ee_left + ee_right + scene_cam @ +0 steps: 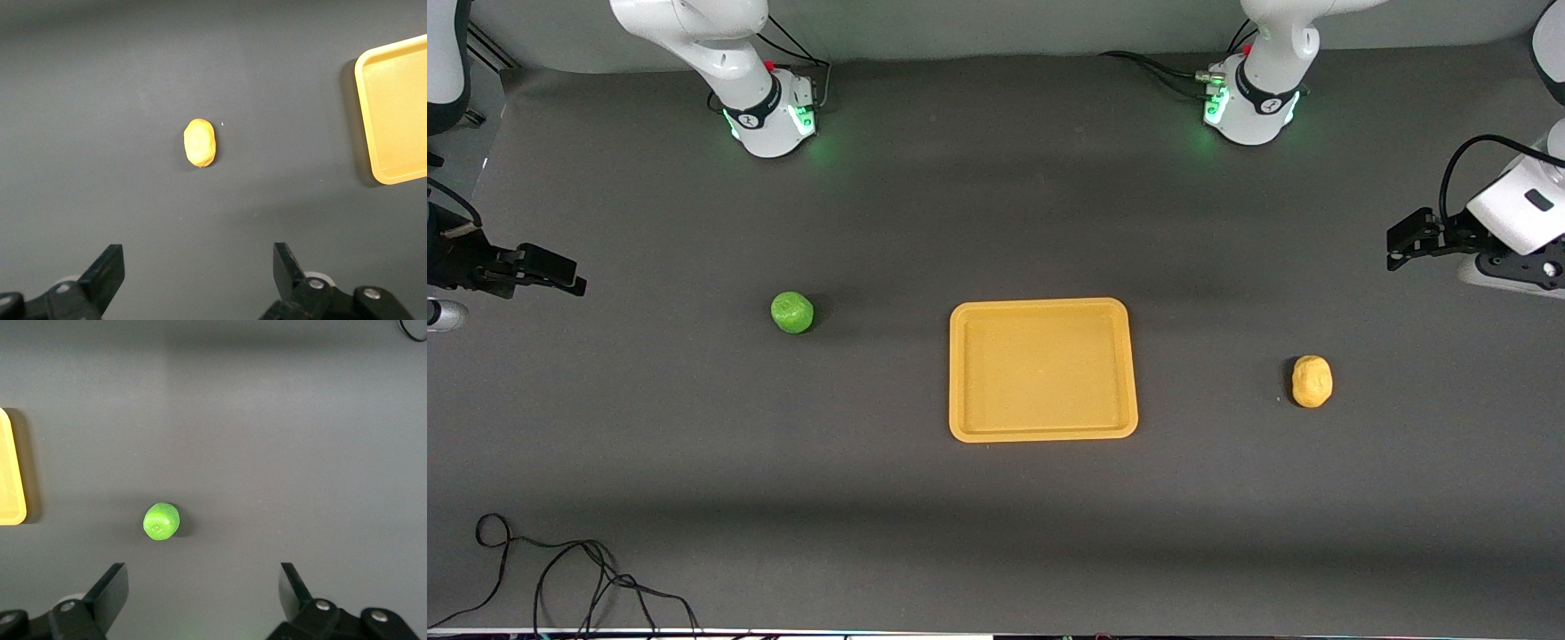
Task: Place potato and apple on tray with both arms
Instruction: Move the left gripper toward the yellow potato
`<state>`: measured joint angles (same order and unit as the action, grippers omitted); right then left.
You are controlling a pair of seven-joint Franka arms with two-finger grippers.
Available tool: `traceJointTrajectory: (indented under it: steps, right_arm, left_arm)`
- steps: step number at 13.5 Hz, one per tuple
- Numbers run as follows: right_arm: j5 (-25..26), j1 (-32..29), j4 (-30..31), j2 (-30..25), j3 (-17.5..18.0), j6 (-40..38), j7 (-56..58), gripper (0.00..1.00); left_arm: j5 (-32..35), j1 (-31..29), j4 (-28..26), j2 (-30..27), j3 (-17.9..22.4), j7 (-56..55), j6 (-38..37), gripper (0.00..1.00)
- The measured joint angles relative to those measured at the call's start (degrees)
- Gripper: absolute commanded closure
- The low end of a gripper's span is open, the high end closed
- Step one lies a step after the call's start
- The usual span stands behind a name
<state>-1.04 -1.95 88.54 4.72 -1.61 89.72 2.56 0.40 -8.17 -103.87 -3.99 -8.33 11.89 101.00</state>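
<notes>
The left gripper picks up the potato [1312, 381] by its long sides next, to place it on the tray [1042, 369].
The yellow-orange tray [1042, 369] lies empty in the middle of the table. The green apple [792, 312] sits on the table toward the right arm's end, apart from the tray. The yellow-tan potato [1312, 381] lies toward the left arm's end. My right gripper [560, 276] hangs open and empty over the table's right-arm end. Its wrist view shows the apple [161, 521] and the tray's edge [10, 473] past the open gripper [203, 587]. My left gripper [1405, 244] hangs open and empty over the left-arm end. Its wrist view shows the potato [199, 143] and the tray [397, 113] past the open gripper [198, 267].
A loose black cable [560, 569] lies on the table by the edge nearest the front camera, at the right arm's end. The two arm bases [769, 116] [1249, 107] stand along the table's edge farthest from the front camera.
</notes>
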Motion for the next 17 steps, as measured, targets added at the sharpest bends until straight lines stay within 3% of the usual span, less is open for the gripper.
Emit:
traceJointTrajectory:
  steps: [8,13,17]
  right_arm:
    - [0.79,0.0,0.0,0.0,0.0,-0.03,0.01,0.0]
    - [0.79,0.01,0.04,0.0,0.0,-0.04,0.01,0.0]
    - [0.8,0.01,0.02,0.0,0.0,-0.04,0.01,0.0]
  left_arm:
    - [0.11,-0.2,-1.77,0.0,0.53,-2.66,2.44,0.01]
    - [0.19,-0.39,-15.74,1.14,1.07,-2.66,25.54,0.01]
    - [0.19,-0.46,-20.97,6.68,1.13,-2.63,35.24,0.01]
